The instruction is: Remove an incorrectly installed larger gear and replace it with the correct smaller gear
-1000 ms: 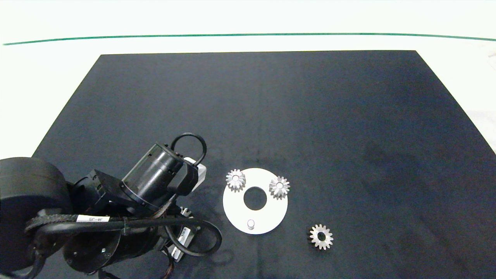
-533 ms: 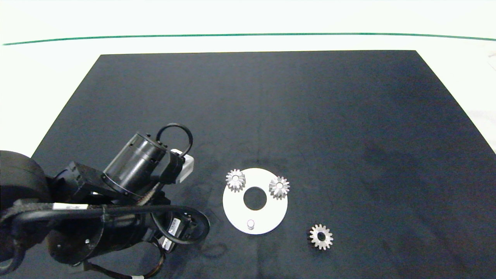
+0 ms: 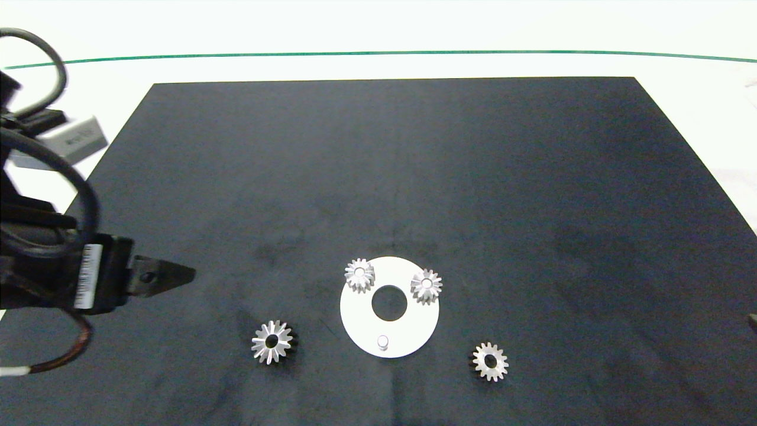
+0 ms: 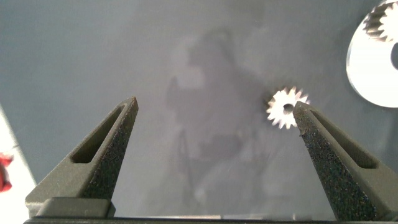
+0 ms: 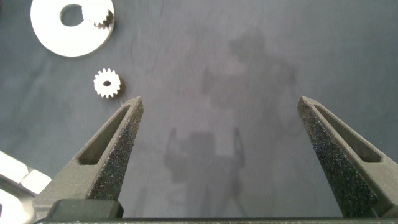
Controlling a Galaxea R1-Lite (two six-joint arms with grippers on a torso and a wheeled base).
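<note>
The robot's right gripper next needs to grab the loose smaller gear by opposite sides of its toothed rim [image 3: 503, 362], because the gear lies on the mat with one flat side down.
The larger gear [image 3: 272, 341] [image 4: 286, 107] lies flat on the black mat, left of the white disc [image 3: 414, 322] [image 4: 373, 74]. My left gripper [image 4: 214, 106] hangs open and empty above the mat, away from that gear; one dark finger [image 3: 162, 276] shows at the left edge. Two smaller gears [image 3: 359, 274] [image 3: 426, 286] sit on pegs on the disc. A third peg [image 3: 383, 341] at the disc's near side is bare. A loose smaller gear [image 3: 490, 361] [image 5: 107, 83] lies right of the disc. My right gripper [image 5: 221, 101] is open and empty, well to the right of the loose gear.
The black mat [image 3: 414, 165] covers most of a white table; a green line [image 3: 378, 52] runs along the far side. The left arm's cables and wrist fill the left edge. The disc [image 5: 68, 40] has a round centre hole.
The left arm has pulled back and up to the left edge. The larger gear, hidden under it before, now lies uncovered on the mat. The disc and smaller gears have not moved.
</note>
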